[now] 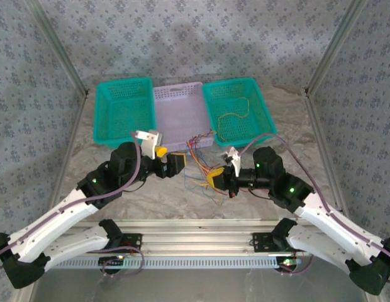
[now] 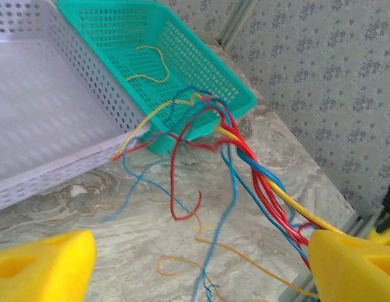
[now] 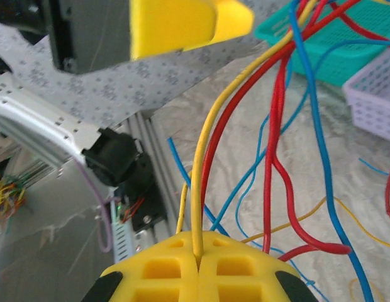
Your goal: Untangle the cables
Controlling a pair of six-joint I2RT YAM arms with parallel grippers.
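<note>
My left gripper grabs the bundle across its cables next, short of the cables' basket-side ends, which leaves those ends free to untangle.
The cables are a loose tangle of red, blue and yellow wires between my two grippers, in front of the lavender basket. My right gripper is shut, with a yellow cable pinched in the seam of its pads; red and blue strands run past it. In the left wrist view the bundle stretches from the basket corner to the lower right. My left gripper stands open, its yellow fingers wide apart. A blue strand hangs loose between them, unheld.
A teal basket stands back left. Another teal basket, back right, holds a lone yellow cable. The lavender basket sits between them. Metal frame rails run along the near edge. Patterned walls enclose the table.
</note>
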